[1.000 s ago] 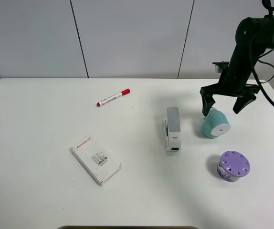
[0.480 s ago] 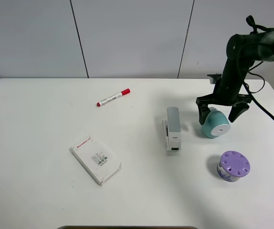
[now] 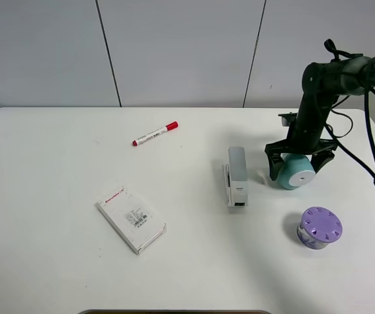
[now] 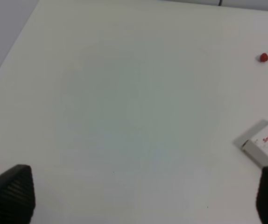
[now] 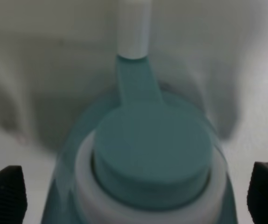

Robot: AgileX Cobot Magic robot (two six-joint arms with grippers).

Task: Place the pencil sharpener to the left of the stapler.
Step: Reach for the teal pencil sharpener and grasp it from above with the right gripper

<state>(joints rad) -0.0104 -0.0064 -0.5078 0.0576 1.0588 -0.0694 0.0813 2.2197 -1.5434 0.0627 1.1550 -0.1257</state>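
Note:
Next, my right gripper grabs the pencil sharpener by its round teal body (image 3: 293, 165), to place it beside the stapler (image 3: 237, 175).
The teal pencil sharpener (image 3: 292, 173) lies on its side on the white table (image 3: 57, 163), its white round face toward the front, just right of the grey-white stapler (image 3: 237, 175). My right gripper (image 3: 297, 163) is lowered over the sharpener and stands open, one finger on each side of it. In the right wrist view the sharpener (image 5: 152, 154) fills the frame between the two fingertips (image 5: 3, 193), with its white knob (image 5: 133, 28) beyond. My left gripper (image 4: 138, 196) is open above bare table; it does not show in the exterior view.
A purple round lidded container (image 3: 319, 227) stands in front of the sharpener. A white labelled box (image 3: 131, 218) lies front left, its corner (image 4: 264, 144) in the left wrist view. A red-capped marker (image 3: 155, 134) lies at the back, left of the stapler.
The right arm has come down: its open gripper went from above and behind the sharpener to straddling it. Nothing else has moved.

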